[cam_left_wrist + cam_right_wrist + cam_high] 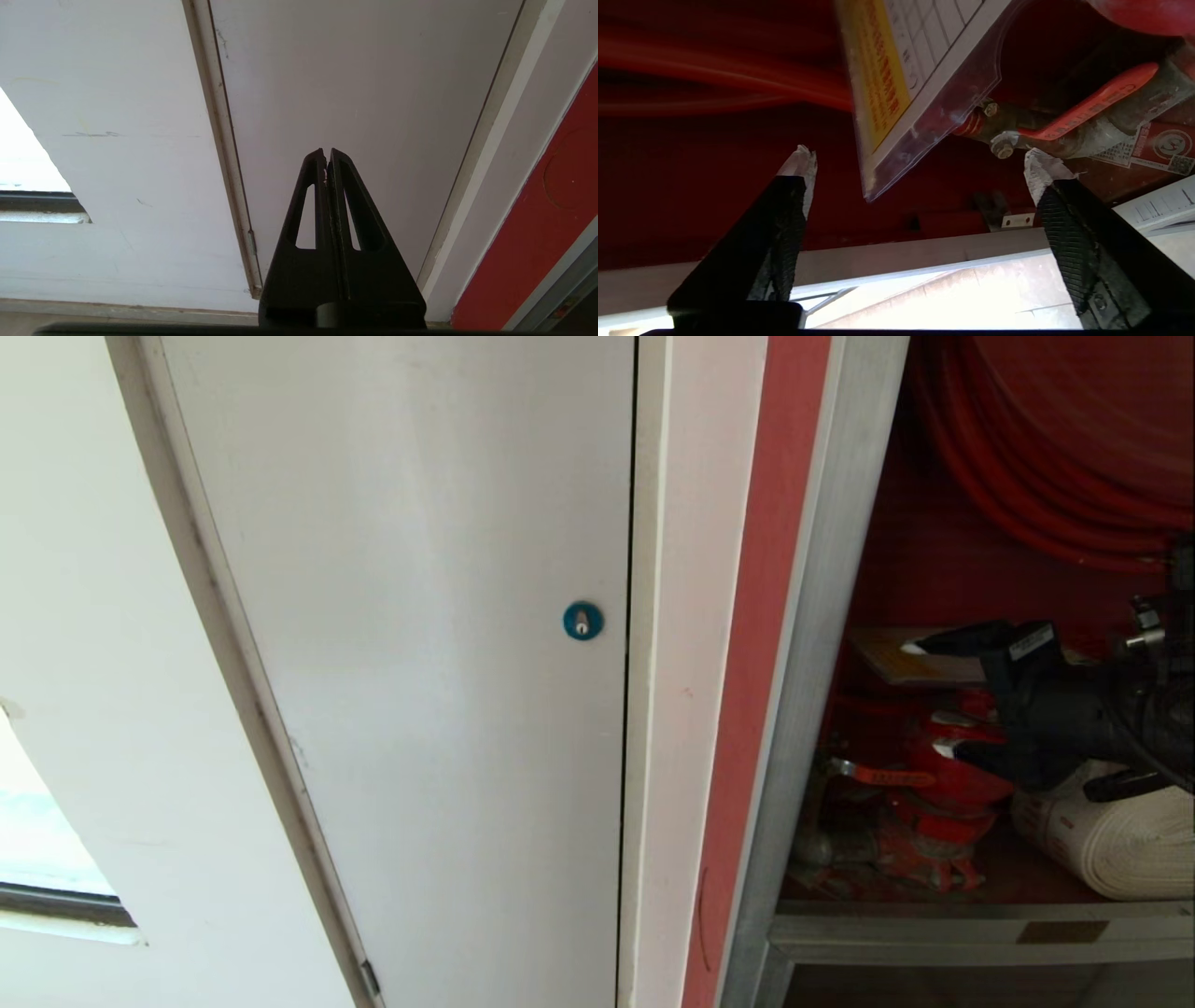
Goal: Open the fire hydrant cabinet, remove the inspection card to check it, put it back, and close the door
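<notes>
My right gripper reaches and grabs the inspection card by its clear sleeve's edge next, leaving the inspection card's gridded form free to be checked.
The fire hydrant cabinet stands open at the right, showing its silver frame and red inside. Its door is out of view. My right gripper reaches into the cabinet, open, above the red valve. In the right wrist view the inspection card, a gridded white form with a yellow strip in a clear sleeve, hangs tilted just beyond the right gripper. Its lower corner points between the wide-apart fingertips and nothing grips it. My left gripper is shut and empty, parked facing the white door.
A plain white door with a round blue lock fills the left and middle. Inside the cabinet a red hose coil hangs above and a rolled white hose lies at the right. The valve's orange lever is close to the card.
</notes>
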Controlling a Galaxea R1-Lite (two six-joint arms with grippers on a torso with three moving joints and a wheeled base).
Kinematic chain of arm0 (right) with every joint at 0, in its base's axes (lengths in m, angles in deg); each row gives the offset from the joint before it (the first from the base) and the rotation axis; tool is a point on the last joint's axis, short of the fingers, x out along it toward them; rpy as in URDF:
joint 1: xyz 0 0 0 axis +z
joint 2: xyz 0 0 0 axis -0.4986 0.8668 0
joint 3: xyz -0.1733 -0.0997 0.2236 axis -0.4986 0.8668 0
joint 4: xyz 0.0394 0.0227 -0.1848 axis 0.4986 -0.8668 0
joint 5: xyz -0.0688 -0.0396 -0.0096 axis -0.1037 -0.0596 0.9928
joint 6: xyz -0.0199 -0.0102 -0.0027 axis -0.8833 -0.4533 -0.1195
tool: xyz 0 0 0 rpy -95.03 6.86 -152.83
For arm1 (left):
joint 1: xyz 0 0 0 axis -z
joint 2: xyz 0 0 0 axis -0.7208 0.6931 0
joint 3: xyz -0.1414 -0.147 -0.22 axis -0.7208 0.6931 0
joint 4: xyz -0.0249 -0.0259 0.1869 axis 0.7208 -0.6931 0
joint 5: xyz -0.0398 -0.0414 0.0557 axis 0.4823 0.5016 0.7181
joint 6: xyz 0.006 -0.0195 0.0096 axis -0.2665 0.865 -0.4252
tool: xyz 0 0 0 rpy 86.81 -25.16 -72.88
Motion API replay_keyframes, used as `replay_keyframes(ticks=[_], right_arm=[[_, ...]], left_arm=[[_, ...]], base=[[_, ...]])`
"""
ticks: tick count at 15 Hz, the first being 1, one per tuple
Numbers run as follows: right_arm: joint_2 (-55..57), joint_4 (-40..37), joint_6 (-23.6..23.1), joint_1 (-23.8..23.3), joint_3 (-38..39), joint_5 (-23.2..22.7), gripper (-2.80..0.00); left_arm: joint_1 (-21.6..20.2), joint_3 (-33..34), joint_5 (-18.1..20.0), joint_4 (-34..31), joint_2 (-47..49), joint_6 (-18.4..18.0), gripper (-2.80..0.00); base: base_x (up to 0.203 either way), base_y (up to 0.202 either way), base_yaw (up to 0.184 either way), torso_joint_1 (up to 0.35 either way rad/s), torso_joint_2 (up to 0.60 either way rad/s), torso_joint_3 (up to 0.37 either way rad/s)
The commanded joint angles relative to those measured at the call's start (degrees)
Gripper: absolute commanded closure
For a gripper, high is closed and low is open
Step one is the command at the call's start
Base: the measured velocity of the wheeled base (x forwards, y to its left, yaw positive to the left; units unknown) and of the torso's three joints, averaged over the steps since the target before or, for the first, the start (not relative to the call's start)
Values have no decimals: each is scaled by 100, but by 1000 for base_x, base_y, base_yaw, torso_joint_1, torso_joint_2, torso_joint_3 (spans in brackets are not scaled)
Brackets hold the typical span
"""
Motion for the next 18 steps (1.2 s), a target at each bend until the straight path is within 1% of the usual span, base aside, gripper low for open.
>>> replay_keyframes(ticks=[1,4,10,11,13,18], right_arm=[[179,308,47,9,19,120,-280],[176,699,56,-19,76,200,-280],[193,752,56,-107,7,226,-280],[184,752,56,-107,7,283,0],[171,752,33,-125,7,366,0],[184,752,-6,-110,21,348,0]], left_arm=[[0,0,5,0,7,1,0],[0,0,8,0,7,3,0],[0,0,0,0,7,1,0],[0,0,-1,0,7,1,0],[0,0,-1,0,7,1,0],[0,0,6,-7,7,1,0]], base=[[0,0,0,0,0,0],[0,0,0,0,0,0],[0,0,0,0,0,0],[0,0,0,0,0,0],[0,0,0,0,0,0],[0,0,0,0,0,0]])
